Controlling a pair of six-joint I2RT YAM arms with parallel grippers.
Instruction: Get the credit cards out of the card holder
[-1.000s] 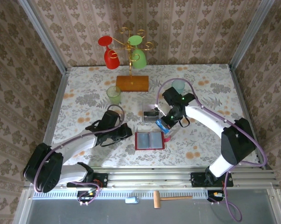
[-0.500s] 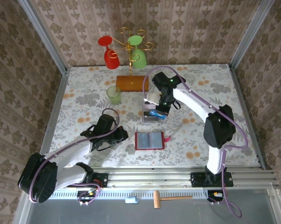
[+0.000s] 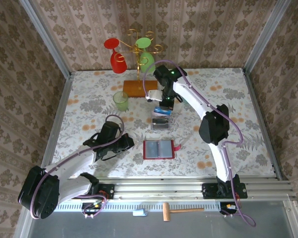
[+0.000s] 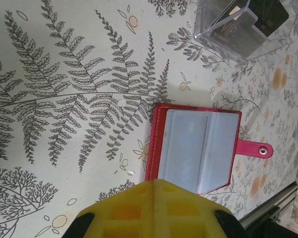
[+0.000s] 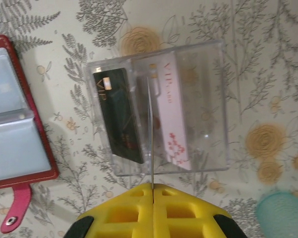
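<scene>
The blue card would fall by the white card, short of the empty slot beyond, so my right gripper should lower it about 5 cm and move it about 4 cm outward to that slot before releasing it.
The red card holder (image 3: 159, 148) lies open and flat on the table, its greyish pockets (image 4: 196, 148) facing up and its tab to the right. My right gripper (image 3: 164, 106) is shut on a blue credit card (image 3: 162, 110), seen edge-on as a thin line (image 5: 151, 134), held over the clear plastic box (image 5: 159, 109). Inside the box lie a dark card (image 5: 118, 114) and a white card with red print (image 5: 171, 119). My left gripper (image 4: 159, 182) is shut and empty, just left of the card holder (image 5: 15, 134), hovering near its left edge.
A green cup (image 3: 121, 100) stands left of the box. Behind it is a wooden-based rack (image 3: 140, 88) with a red and a green glass. A teal cup (image 5: 282, 215) is close to my right gripper. Metal rails run along the table's near edge.
The right arm has carried the blue card from beside the card holder back and left to above the clear box. The left arm has drawn back slightly to the left.
</scene>
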